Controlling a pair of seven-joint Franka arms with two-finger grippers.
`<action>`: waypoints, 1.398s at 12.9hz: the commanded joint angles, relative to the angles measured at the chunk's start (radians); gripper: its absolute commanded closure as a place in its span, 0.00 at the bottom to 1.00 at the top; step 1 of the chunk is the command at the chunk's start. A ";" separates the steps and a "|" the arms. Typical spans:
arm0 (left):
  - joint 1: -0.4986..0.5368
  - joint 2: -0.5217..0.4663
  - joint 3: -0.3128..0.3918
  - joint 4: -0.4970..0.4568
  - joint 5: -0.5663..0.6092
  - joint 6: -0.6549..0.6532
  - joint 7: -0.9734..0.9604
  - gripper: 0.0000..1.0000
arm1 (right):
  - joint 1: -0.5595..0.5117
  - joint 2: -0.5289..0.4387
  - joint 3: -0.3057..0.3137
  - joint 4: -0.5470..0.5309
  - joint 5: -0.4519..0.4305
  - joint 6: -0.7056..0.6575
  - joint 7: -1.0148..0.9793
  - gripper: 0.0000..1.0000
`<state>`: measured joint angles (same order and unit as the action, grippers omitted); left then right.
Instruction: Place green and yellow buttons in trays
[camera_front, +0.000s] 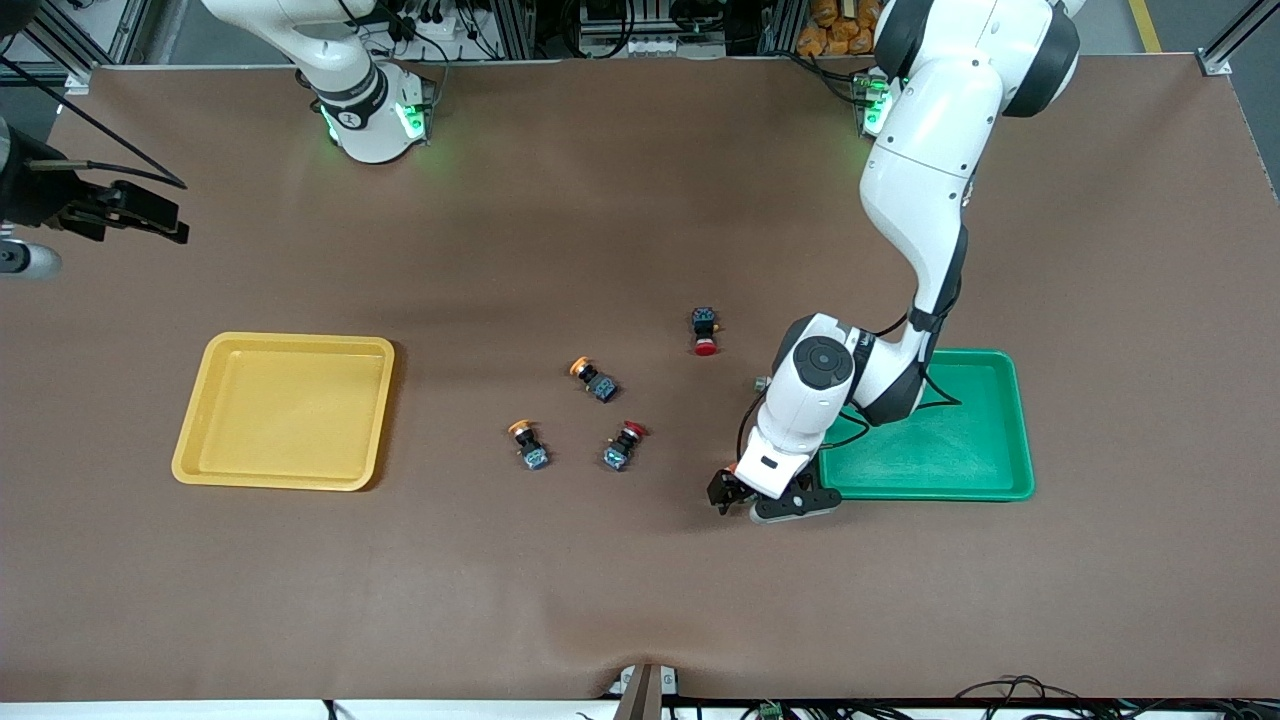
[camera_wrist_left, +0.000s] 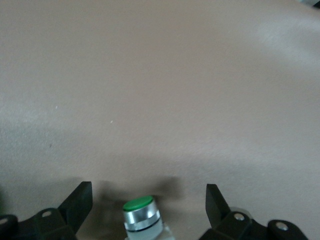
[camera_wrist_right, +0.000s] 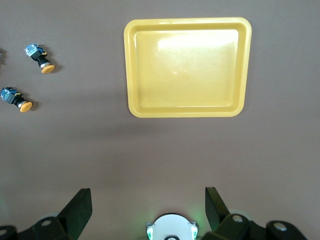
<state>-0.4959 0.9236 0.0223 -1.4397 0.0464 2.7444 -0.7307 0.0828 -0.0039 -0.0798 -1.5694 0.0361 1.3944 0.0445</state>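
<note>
The green-capped button has its white body for my left gripper to grab next. My left gripper will then place the button in the green tray.
My left gripper is low over the table, just off the corner of the green tray nearest the front camera. It is open, and in the left wrist view a silver button with a green cap stands between the fingers of the left gripper without touching them. Two yellow-capped buttons lie mid-table; the right wrist view shows these yellow buttons too. The yellow tray sits toward the right arm's end. My right gripper hangs open and empty high above the table beside the yellow tray.
Two red-capped, black-bodied switches lie on the table, one beside the yellow buttons and one farther from the front camera. A small silvery thing peeks out beside the left arm's wrist. Brown paper covers the table.
</note>
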 joint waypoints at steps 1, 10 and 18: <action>0.000 -0.015 -0.013 -0.002 -0.007 -0.051 -0.019 0.07 | 0.066 0.050 -0.005 -0.003 0.014 0.049 0.018 0.00; 0.056 -0.167 -0.021 0.007 -0.005 -0.386 0.077 1.00 | 0.152 0.341 -0.005 0.037 0.165 0.300 0.072 0.00; 0.221 -0.255 -0.028 -0.140 -0.013 -0.508 0.405 1.00 | 0.354 0.630 -0.003 0.094 0.163 0.639 -0.083 0.00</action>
<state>-0.3232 0.6990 0.0069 -1.5092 0.0397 2.2327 -0.4035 0.3987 0.5836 -0.0734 -1.5117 0.1890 1.9989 -0.0118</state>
